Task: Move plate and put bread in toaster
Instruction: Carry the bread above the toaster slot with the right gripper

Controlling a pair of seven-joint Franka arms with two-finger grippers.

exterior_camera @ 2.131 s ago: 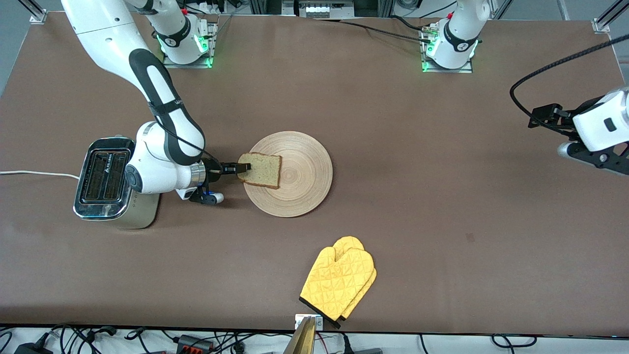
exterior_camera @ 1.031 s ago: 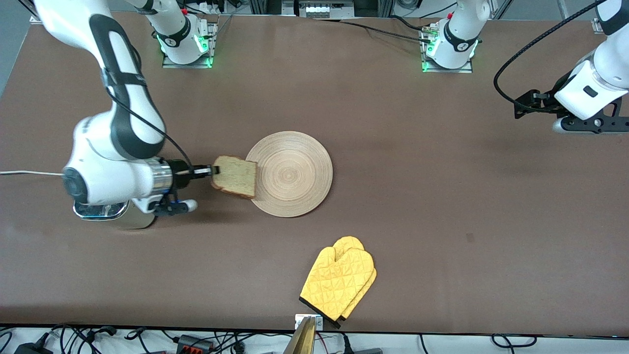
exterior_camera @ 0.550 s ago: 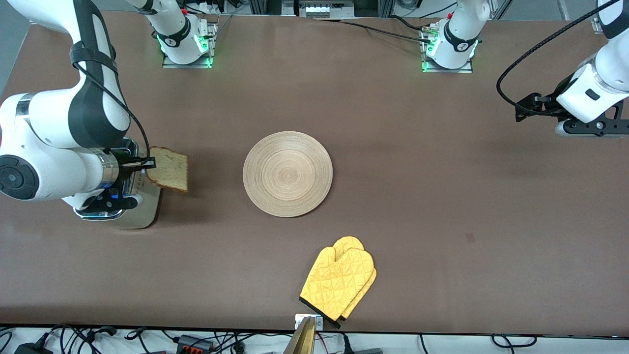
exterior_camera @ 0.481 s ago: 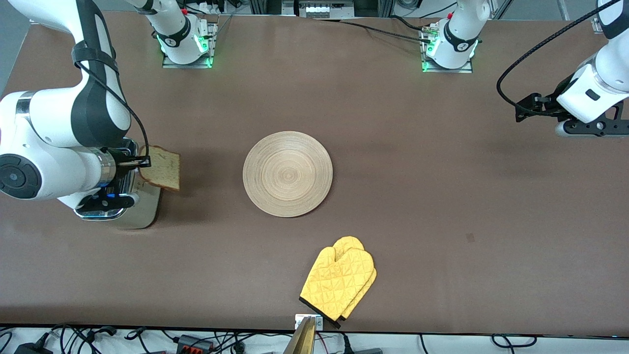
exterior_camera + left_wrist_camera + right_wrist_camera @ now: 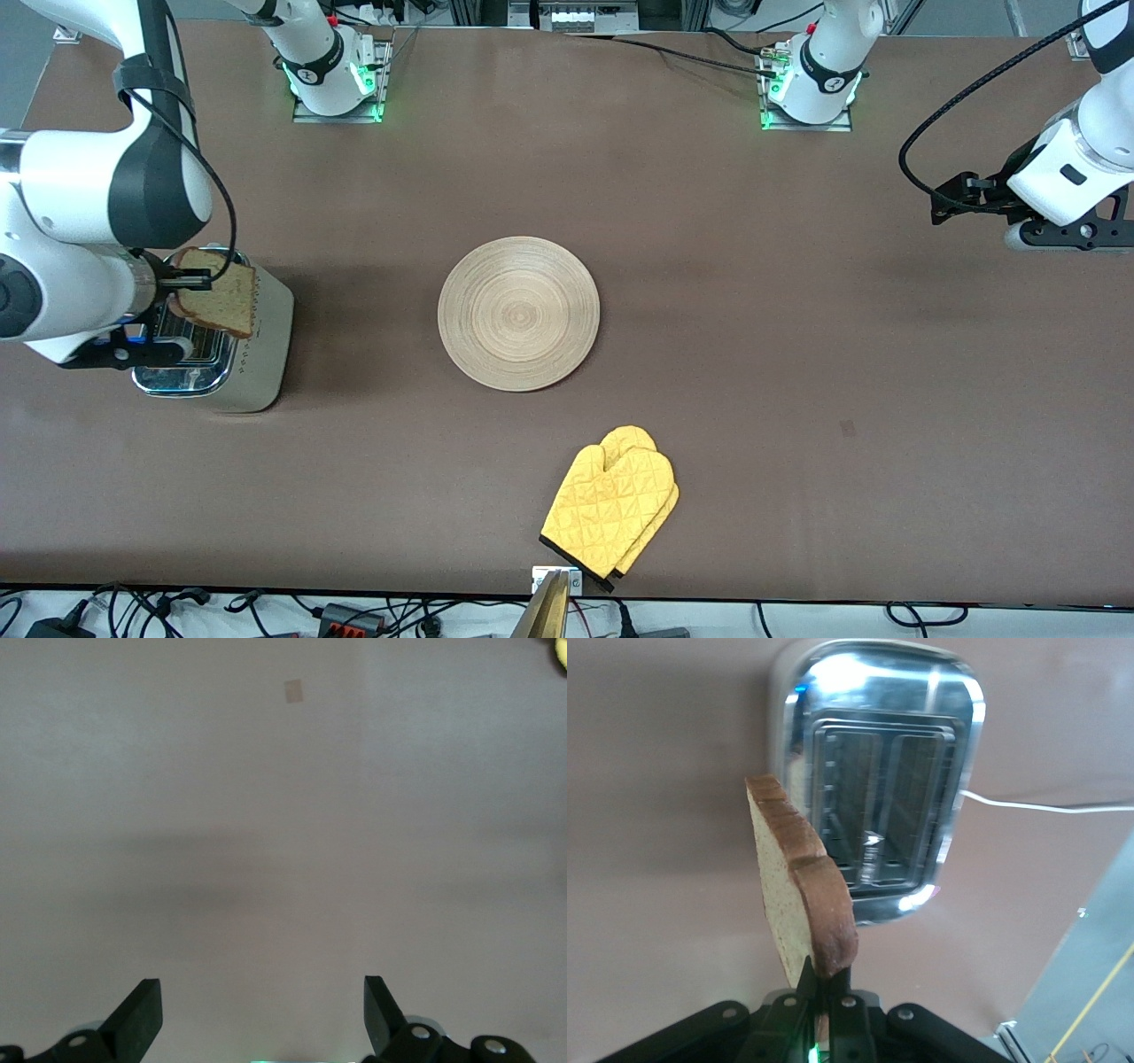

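Note:
My right gripper should open only after I bring the bread over a slot and down in: the bread's lower edge hangs high and to the left of the toaster's slots in the right wrist view, so it would miss if I opened now.
My right gripper is shut on the crust edge of the bread and holds the slice on edge in the air. The slice hangs over the plate-side rim of the toaster. In the right wrist view the bread stands up from the right gripper, with the chrome toaster top and its two empty slots below. The bare wooden plate lies mid-table. My left gripper waits open over the left arm's end of the table, and the left gripper has only bare table under it.
A yellow oven mitt lies nearer the front camera than the plate, close to the table's front edge. The toaster's white cord runs off toward the right arm's end of the table. A small pale mark is on the table.
My right gripper lifted the bread off the plate and carried it toward the right arm's end, to over the toaster, turning the slice on edge. The left arm rose and shifted slightly.

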